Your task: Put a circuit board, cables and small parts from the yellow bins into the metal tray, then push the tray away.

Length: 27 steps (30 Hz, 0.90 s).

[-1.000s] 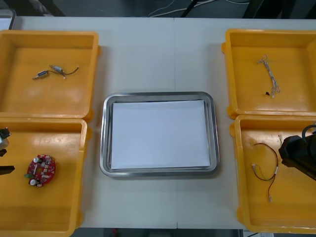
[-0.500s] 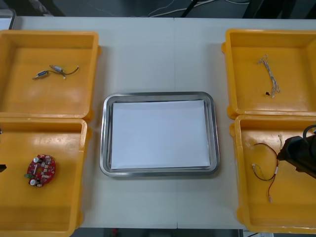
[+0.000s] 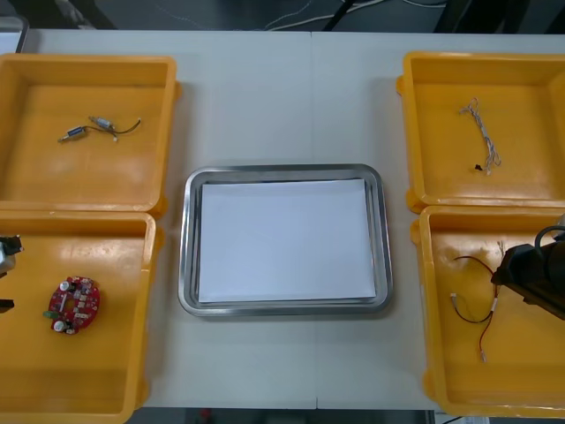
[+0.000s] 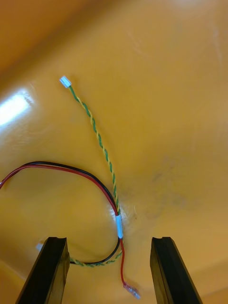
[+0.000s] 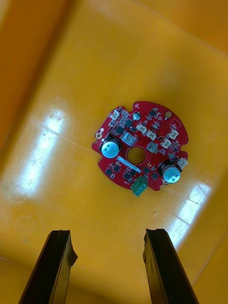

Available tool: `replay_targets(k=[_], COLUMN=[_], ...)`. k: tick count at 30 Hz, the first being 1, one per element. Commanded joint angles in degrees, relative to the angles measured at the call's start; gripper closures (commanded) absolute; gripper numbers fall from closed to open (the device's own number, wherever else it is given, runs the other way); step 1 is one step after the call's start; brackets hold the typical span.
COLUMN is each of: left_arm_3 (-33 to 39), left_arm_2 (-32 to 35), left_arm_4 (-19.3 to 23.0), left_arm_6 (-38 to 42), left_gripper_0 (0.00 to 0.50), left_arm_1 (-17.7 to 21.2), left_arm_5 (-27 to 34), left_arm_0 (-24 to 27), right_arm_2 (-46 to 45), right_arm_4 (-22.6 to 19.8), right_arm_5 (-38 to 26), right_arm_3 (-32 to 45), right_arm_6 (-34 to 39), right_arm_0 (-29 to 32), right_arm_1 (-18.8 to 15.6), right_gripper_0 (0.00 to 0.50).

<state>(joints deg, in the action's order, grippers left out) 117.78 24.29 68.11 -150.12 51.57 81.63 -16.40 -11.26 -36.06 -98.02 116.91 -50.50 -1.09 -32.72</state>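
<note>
The cable's long loose pieces fan out both ways from the white-sleeved joint (image 3: 494, 303) in its middle, so my right gripper needs to grab the cable by that joint next.
A round red circuit board (image 3: 73, 303) lies in the near left yellow bin (image 3: 106, 389). My left gripper (image 5: 109, 266) hangs above that bin, open, with the board (image 5: 142, 147) just beyond its fingertips and nothing between them. In the near right yellow bin (image 3: 530, 389) lies a red and black cable (image 3: 475, 300) joined to a twisted green and yellow one. My right gripper (image 4: 109, 270) is open over that bin. The cable's white-sleeved joint (image 4: 119, 227) lies just beyond its fingertips. The metal tray (image 3: 285, 172), white inside, holds nothing.
The far left bin (image 3: 35, 177) holds small metal parts with a thin cable (image 3: 97, 128). A pale thin cable (image 3: 481, 132) lies in the far right bin (image 3: 538, 190). Bare table lies beyond the tray's far side.
The left gripper rose a little. The right gripper edged slightly towards the cable. Nothing was picked up.
</note>
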Motion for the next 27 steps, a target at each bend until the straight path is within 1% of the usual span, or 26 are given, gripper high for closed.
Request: replay_targets(k=[1, 4, 10, 15, 19, 22, 27], left_arm_3=[1.2, 1.2, 1.2, 1.2, 1.5, 1.7, 1.7], left_arm_2=[-3.2, -5.0, -7.2, -8.9, -10.7, -12.2, -12.9], left_arm_4=[-1.3, -1.8, -3.1, -3.9, -4.4, -4.8, -6.1], left_arm_6=[-4.9, -4.9, -4.9, -4.9, -4.9, -4.9, -4.9], left_gripper_0=[0.058, 0.057, 0.058, 0.057, 0.059, 0.058, 0.058], left_arm_1=[3.9, 5.0, 6.6, 7.1, 7.8, 8.0, 8.1], left_arm_5=[1.4, 1.3, 0.7, 0.1, -1.8, -4.2, -8.2], left_arm_0=[3.9, 5.1, 5.7, 6.5, 6.5, 5.7, 2.6], right_arm_2=[1.9, 2.5, 2.8, 3.6, 4.2, 4.5, 5.2], right_arm_4=[0.8, 1.2, 1.6, 2.0, 2.7, 3.2, 4.0], right_arm_5=[2.0, 2.7, 2.7, 3.5, 4.7, 4.7, 5.2], right_arm_3=[-1.7, -2.6, -3.2, -3.9, -4.3, -4.3, -4.9], right_arm_6=[-3.7, -4.3, -5.5, -5.9, -6.5, -6.6, -7.1], right_arm_0=[0.6, 0.7, 0.9, 1.4, 2.0, 2.2, 2.2], right_arm_1=[-0.7, -0.1, 1.2, 1.2, 1.2, 1.2, 1.2], right_gripper_0=[0.0, 0.0, 0.0, 0.0, 0.0, 0.0, 0.0])
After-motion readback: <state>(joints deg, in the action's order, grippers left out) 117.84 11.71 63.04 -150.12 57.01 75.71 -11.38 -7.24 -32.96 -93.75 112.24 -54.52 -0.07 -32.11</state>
